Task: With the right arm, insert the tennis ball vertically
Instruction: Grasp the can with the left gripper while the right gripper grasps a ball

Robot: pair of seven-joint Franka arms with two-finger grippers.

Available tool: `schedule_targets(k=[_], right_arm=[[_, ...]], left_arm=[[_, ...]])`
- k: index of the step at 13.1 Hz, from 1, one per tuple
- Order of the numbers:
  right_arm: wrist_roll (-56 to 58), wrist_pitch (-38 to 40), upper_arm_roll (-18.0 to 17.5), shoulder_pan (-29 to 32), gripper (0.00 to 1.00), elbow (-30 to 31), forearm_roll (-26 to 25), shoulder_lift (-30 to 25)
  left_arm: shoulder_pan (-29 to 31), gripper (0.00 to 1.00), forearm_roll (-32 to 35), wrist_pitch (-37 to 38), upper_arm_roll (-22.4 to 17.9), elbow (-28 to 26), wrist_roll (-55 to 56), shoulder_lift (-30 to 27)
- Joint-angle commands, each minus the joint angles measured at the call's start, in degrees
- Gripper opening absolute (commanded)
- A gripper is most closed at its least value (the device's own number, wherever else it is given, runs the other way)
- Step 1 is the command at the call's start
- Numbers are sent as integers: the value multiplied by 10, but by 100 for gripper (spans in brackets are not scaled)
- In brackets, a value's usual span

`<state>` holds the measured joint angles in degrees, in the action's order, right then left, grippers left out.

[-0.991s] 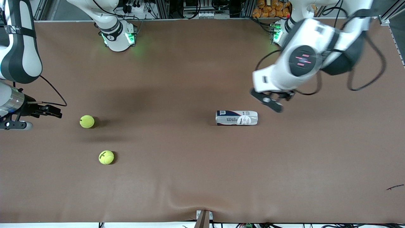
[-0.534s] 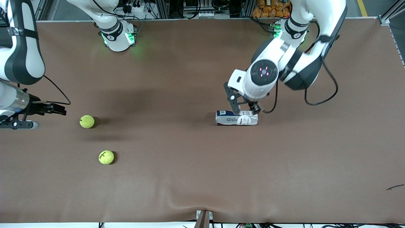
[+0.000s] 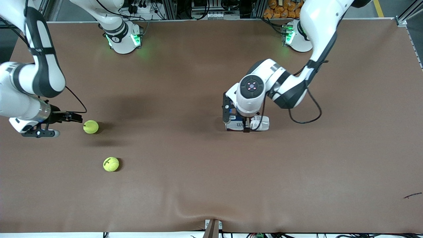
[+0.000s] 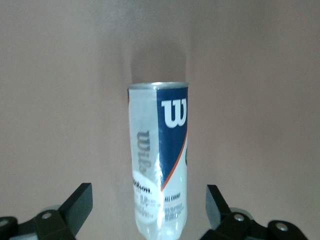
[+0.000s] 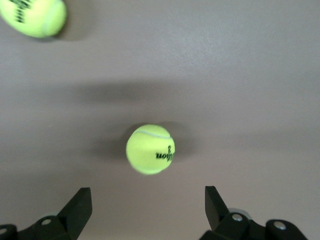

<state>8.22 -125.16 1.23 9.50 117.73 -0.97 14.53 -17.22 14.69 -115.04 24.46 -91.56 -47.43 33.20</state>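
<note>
My right gripper should put the tennis ball vertically into the Wilson ball can [image 3: 259, 123], so it will grab the ball by its round felt sides next.
Two yellow tennis balls lie toward the right arm's end of the table. My right gripper [image 3: 61, 125] hovers open beside one tennis ball [image 3: 90, 127]; in the right wrist view that ball [image 5: 150, 149] sits just ahead of the open gripper [image 5: 148, 205], untouched. The second ball [image 3: 111, 164] [image 5: 32, 16] lies nearer the front camera. A Wilson ball can [image 3: 259, 123] lies on its side mid-table. My left gripper [image 3: 236, 119] is low over it, open. In the left wrist view the can [image 4: 159, 150] runs between the spread fingers [image 4: 80, 202] of that gripper [image 4: 148, 205].
The brown table cover [image 3: 211, 185] has a wrinkle near its front edge. The left arm's cable [image 3: 305, 115] loops down beside the can. Both arm bases [image 3: 124, 39] stand at the table's back edge.
The left arm swung in from beside the can and came down over it, fingers now astride it. The right gripper moved toward the tennis ball. Balls and can stayed put.
</note>
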Motion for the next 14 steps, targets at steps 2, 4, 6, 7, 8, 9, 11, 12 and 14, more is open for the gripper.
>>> schedule_targets(k=[2, 4, 6, 7, 8, 9, 11, 12, 14], right_arm=[[-36, -77, -6, 5, 100, 36, 13, 39], [-38, -119, -6, 11, 100, 37, 13, 71], [-68, -121, -6, 3, 100, 36, 17, 81], [-80, -122, -6, -1, 100, 35, 17, 85], [-80, -125, -6, -3, 100, 33, 17, 87], [-80, -132, -6, -3, 100, 33, 17, 92], [-79, -148, -6, 0, 100, 33, 16, 101], [-78, -147, -6, 0, 100, 33, 16, 102], [-66, -142, -6, -2, 100, 36, 16, 102]], left_arm=[[-9, 100, 57, -10, 2, 2, -3, 21], [-19, 100, 79, -38, 2, -12, 4, 31], [-19, 100, 91, -59, 1, -28, 8, 32], [-20, 100, 99, -62, 1, -34, 8, 32], [-19, 100, 111, -67, 1, -41, 11, 33], [-16, 100, 122, -80, 1, -52, 18, 35], [-15, 100, 137, -91, 1, -63, 40, 37], [-16, 100, 141, -91, 1, -63, 52, 38], [-17, 100, 144, -91, 1, -62, 61, 42]])
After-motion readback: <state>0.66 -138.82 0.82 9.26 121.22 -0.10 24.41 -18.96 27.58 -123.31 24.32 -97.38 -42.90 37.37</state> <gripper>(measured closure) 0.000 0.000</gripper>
